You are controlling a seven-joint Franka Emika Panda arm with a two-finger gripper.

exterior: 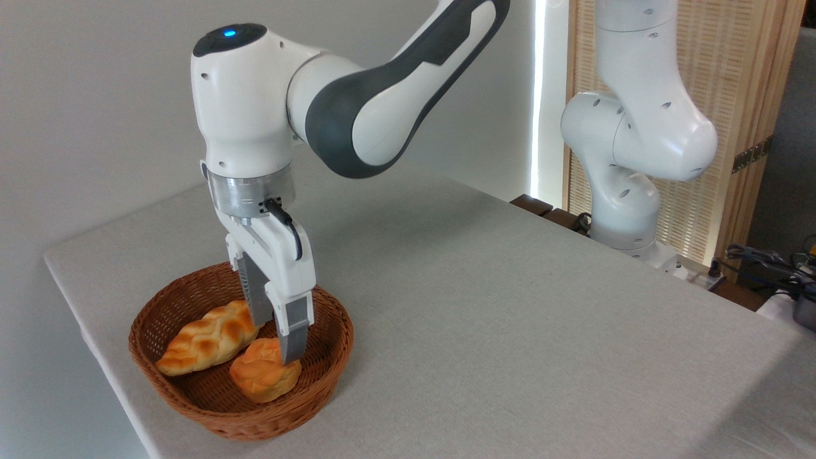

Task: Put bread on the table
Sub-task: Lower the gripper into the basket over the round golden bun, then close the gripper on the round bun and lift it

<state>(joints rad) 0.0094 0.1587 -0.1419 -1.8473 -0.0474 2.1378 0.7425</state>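
To put bread on the tabletop, my gripper next needs to grip the small round bun by its rounded sides.
The bread [261, 377], a small round orange-golden bun, lies in the front of the brown wicker basket [331, 347], which stands on the grey-beige table [510, 306] near its left front corner. My gripper [274, 344] points straight down into the basket, right over the bun. Its fingers are apart, so it is open. The near finger [292, 338] covers the bun's upper right side. The far finger [256, 305] stands behind the bun, next to the loaf. The bun rests on the basket's bottom.
A longer braided golden-brown loaf [207, 338] lies in the basket to the left of the bun, close to the far finger. The arm's white base [628, 210] stands at the table's far right edge. Cables [765, 261] lie at the right.
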